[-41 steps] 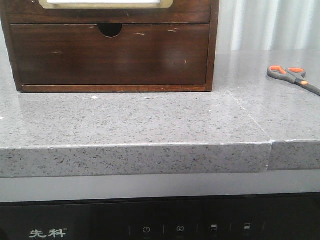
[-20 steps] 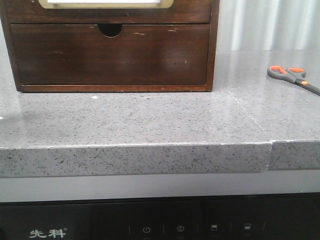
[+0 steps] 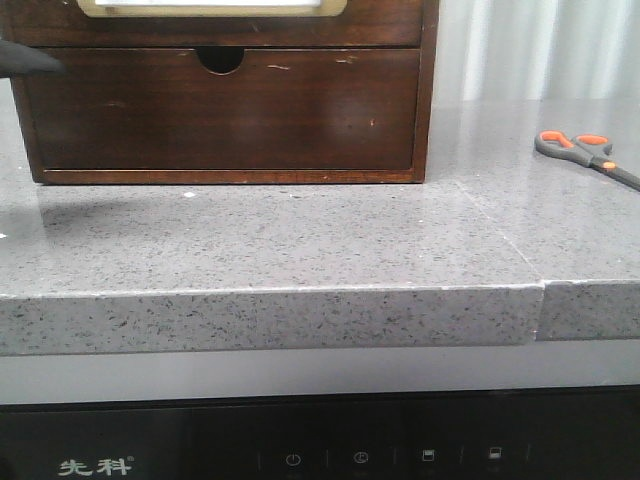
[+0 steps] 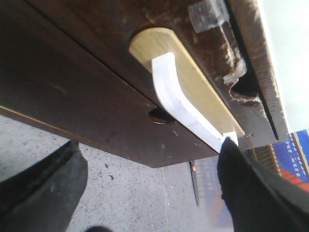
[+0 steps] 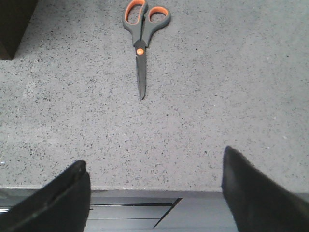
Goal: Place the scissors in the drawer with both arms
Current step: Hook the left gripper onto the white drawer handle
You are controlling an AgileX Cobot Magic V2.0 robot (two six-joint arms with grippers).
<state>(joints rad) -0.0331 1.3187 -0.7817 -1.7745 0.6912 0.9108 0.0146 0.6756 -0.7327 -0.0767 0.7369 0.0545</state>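
My left gripper's fingers are short of the handle's bar in the left wrist view, so they need to move about 5 cm toward it and about 1 cm up before closing on the white handle [image 4: 186, 104].
The scissors [image 3: 585, 152], grey handles lined in orange, lie flat on the counter at the far right. In the right wrist view the scissors [image 5: 142, 36] lie well ahead of my open, empty right gripper [image 5: 154, 193], which hangs over the counter's front edge. The drawer [image 3: 380, 25] with the cream-framed white panel is at the cabinet's top and is shut. My left gripper [image 4: 152, 193] is open and empty, close in front of the drawer's brass plate [image 4: 207, 96] and white handle [image 4: 186, 104]. One of its black fingers [image 3: 28, 58] shows at the front view's left edge.
A plain lower drawer [image 3: 220, 110] with a semicircular notch sits under the panelled one, shut. The grey speckled counter [image 3: 280, 240] has a seam at the right and a front edge above a black appliance panel [image 3: 320, 445]. The scissors' blade [image 4: 194, 181] shows past the cabinet's corner.
A black finger of my left gripper has come into the front view at the left edge, and a shadow has spread on the counter below it. The scissors have not moved.
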